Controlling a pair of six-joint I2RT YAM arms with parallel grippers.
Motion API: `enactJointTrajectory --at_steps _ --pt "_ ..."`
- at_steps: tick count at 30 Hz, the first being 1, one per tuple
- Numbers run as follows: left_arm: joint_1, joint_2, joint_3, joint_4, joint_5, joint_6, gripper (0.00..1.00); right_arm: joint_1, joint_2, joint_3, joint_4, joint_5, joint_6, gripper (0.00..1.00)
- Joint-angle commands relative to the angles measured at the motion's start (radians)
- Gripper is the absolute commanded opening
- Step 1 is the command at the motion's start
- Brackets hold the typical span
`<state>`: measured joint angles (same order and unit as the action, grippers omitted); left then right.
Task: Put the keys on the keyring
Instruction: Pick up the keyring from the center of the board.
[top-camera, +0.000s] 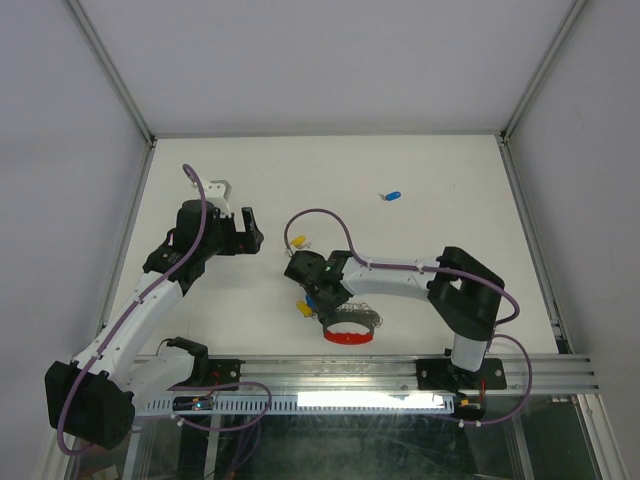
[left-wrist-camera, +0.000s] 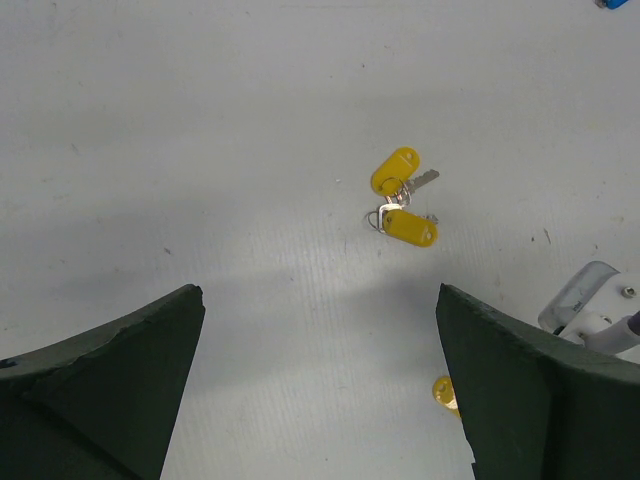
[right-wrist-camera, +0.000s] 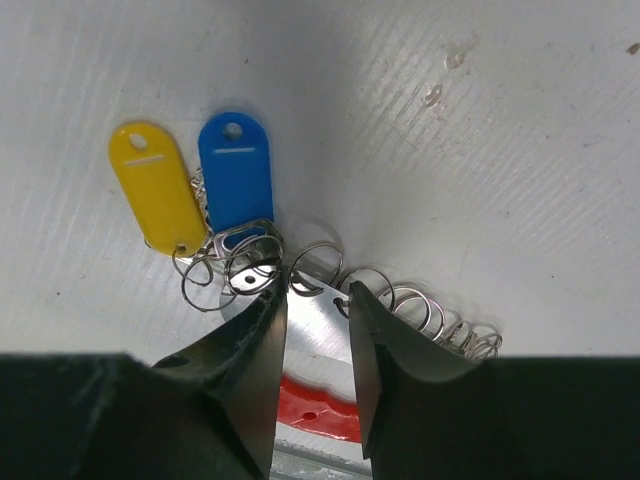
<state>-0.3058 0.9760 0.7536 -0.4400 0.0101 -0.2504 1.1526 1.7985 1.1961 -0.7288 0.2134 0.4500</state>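
Observation:
My right gripper has one small ring at the plate's edge (right-wrist-camera: 316, 270) between its fingers, so it should close on that ring, as closing now would hold it.
The keyring (right-wrist-camera: 320, 330) is a grey metal plate with a row of small rings and a red curved strip (right-wrist-camera: 315, 412); in the top view it (top-camera: 350, 330) lies near the front edge. A yellow-capped key (right-wrist-camera: 155, 190) and a blue-capped key (right-wrist-camera: 235, 180) lie at its left end among the rings. My right gripper (right-wrist-camera: 315, 290) stands right over the plate, jaws a narrow gap apart, fingertips among the rings. My left gripper (left-wrist-camera: 320, 400) is wide open and empty above the table. Two yellow keys (left-wrist-camera: 405, 200) lie ahead of it. A blue key (top-camera: 392, 196) lies far back.
Another yellow key (left-wrist-camera: 445, 392) peeks out beside the left gripper's right finger (left-wrist-camera: 540, 390). A white part of the right arm (left-wrist-camera: 590, 300) shows at the right of the left wrist view. A metal rail (top-camera: 330, 372) runs along the front edge just in front of the keyring.

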Motion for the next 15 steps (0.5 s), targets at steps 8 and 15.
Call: enactJointTrajectory --at_steps 8,15 --pt "0.004 -0.008 0.003 0.047 0.023 -0.001 0.99 0.004 0.037 0.037 0.048 -0.002 -0.02 0.23" --pt "0.005 -0.007 0.003 0.048 0.023 -0.001 0.99 0.004 0.038 0.031 0.054 0.001 -0.02 0.01"
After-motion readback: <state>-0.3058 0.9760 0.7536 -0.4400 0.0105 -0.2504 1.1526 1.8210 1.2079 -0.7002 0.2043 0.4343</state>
